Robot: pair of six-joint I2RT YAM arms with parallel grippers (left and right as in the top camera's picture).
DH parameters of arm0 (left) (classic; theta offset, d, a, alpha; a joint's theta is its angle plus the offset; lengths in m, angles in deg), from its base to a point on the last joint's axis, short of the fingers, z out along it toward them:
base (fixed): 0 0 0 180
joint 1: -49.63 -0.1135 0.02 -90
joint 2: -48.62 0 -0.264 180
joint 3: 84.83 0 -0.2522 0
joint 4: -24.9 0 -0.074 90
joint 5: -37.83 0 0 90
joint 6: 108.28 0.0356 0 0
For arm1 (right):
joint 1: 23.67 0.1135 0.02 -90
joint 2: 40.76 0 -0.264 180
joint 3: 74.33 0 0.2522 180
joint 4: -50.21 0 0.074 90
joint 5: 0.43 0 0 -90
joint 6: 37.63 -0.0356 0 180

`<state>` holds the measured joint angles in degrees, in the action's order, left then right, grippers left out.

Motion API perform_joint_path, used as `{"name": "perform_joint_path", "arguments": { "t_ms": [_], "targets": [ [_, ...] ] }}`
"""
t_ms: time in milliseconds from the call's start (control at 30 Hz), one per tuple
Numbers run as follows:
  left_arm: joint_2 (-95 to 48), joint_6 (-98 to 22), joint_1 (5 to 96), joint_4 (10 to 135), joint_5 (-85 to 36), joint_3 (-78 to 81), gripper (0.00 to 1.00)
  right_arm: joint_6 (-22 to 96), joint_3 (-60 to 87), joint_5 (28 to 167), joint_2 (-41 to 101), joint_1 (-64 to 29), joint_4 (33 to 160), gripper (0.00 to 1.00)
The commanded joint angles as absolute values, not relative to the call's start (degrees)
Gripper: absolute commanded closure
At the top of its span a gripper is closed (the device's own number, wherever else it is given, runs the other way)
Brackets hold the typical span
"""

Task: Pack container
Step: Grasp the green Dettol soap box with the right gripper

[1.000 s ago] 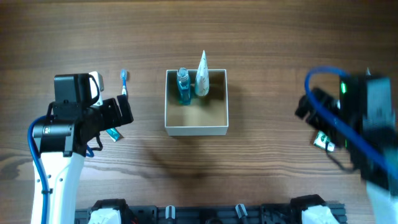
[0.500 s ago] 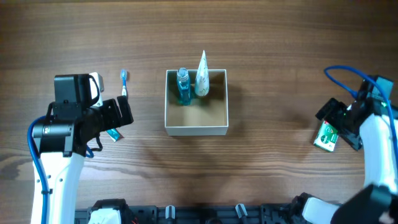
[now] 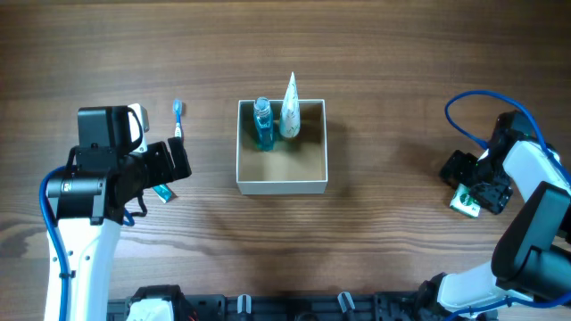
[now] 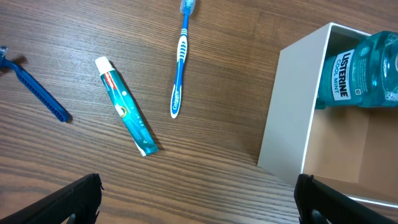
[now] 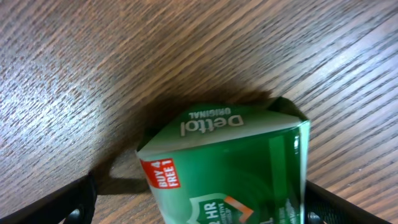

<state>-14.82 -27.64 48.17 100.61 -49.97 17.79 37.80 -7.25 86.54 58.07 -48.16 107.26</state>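
Observation:
My right gripper closes on the box now. My fingers are down level with the sides of the green Dettol box (image 3: 464, 204) (image 5: 230, 162), so closing now would catch it.
The container (image 3: 282, 184) is a square white-walled box with a tan inside at the table's middle. A blue Listerine bottle (image 3: 262, 125) and a white tube (image 3: 290, 111) lean at its far wall. My left gripper (image 3: 168, 164) is open and empty, left of the container. The left wrist view shows the gripper (image 4: 199, 214), the container's wall (image 4: 291, 118) and the bottle (image 4: 367, 65). My right gripper (image 3: 473, 185) is open at the far right, its fingers either side of a green Dettol box (image 3: 464, 204). The box (image 5: 230, 162) lies between the jaws (image 5: 202, 208).
Left of the container lie a blue toothbrush (image 4: 180, 62), a teal toothpaste tube (image 4: 126, 106) and a blue razor (image 4: 37, 90). The toothbrush (image 3: 177, 119) also shows overhead. The arm bases stand along the front edge.
My right arm has swung in and come down over the green box, which now sits between its fingers. The left arm and the container have not moved.

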Motion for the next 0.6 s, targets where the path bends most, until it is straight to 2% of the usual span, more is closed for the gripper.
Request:
{"name": "perform_joint_path", "arguments": {
  "t_ms": [0, 100, 267, 500, 533, 567],
  "targets": [
    [-14.8, -28.1, 48.6, 100.6, -50.5, 17.0, 0.00, 38.4, -8.8, 85.0, 59.9, -48.3, 106.6, 0.00],
    [-14.8, -28.1, 48.6, 100.6, -50.5, 17.0, 0.00, 38.4, -8.8, 85.2, 59.9, -48.3, 106.6, 0.02],
    [-14.8, -28.1, 48.6, 100.6, -50.5, 17.0, 0.00, 38.4, -8.8, 85.3, 59.9, -48.3, 106.4, 0.40],
    [-14.8, -28.1, 48.6, 100.6, -50.5, 17.0, 0.00, 38.4, -8.4, 85.8, 59.9, -48.3, 106.6, 0.66],
    [-14.8, -28.1, 48.6, 100.6, -50.5, 17.0, 0.00, 38.4, -7.4, 85.8, 59.8, -48.3, 107.6, 0.76],
    [-14.8, -28.1, 48.6, 100.7, -50.5, 17.0, 0.00, 38.4, -5.5, 86.1, 59.7, -48.3, 109.6, 0.82]
  ]
}}
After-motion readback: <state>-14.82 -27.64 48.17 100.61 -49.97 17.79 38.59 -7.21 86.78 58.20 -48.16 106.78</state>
